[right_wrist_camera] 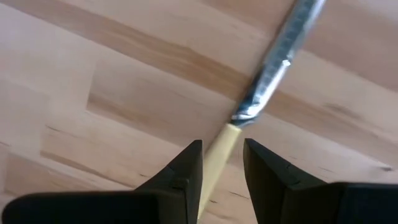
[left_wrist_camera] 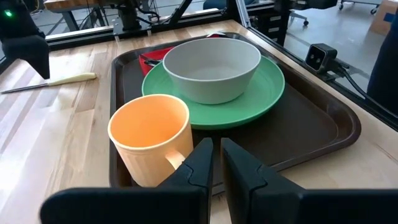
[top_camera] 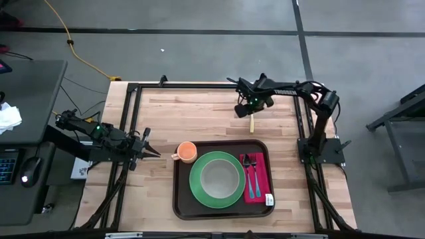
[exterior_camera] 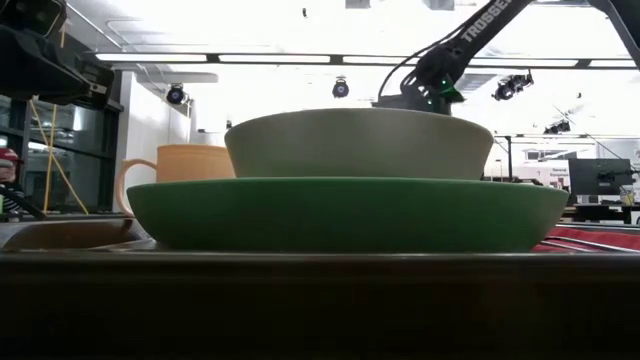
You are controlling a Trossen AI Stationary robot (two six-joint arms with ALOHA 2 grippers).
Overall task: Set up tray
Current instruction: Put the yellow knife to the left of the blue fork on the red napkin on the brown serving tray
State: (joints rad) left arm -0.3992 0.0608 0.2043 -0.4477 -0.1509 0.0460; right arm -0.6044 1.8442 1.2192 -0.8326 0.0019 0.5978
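Observation:
Next, my right gripper takes the knife by its pale yellow handle (top_camera: 252, 123), to lay it on the napkin (top_camera: 261, 176) beside the fork.
The dark brown tray (top_camera: 179, 199) lies at the table's near middle. It holds a green plate (top_camera: 196, 189) with a grey bowl (top_camera: 217, 178), an orange cup (top_camera: 186, 152) at its far left corner, and a red napkin (top_camera: 260, 189) with a fork and a spoon. A knife (top_camera: 252, 123) with a pale yellow handle lies on the wood beyond the tray. My right gripper (right_wrist_camera: 222, 163) is open and points down, with its fingers on either side of the knife's handle (right_wrist_camera: 219, 152) near the blade. My left gripper (left_wrist_camera: 216, 163) is shut to a slit, just left of the cup's handle (left_wrist_camera: 176, 160).
Bare wood lies left of the tray and along the far side around the knife (left_wrist_camera: 53, 81). Black frame rails (top_camera: 133, 119) border the table's left, far and right sides. The low view is filled by the plate (exterior_camera: 345, 215) and bowl (exterior_camera: 360, 145).

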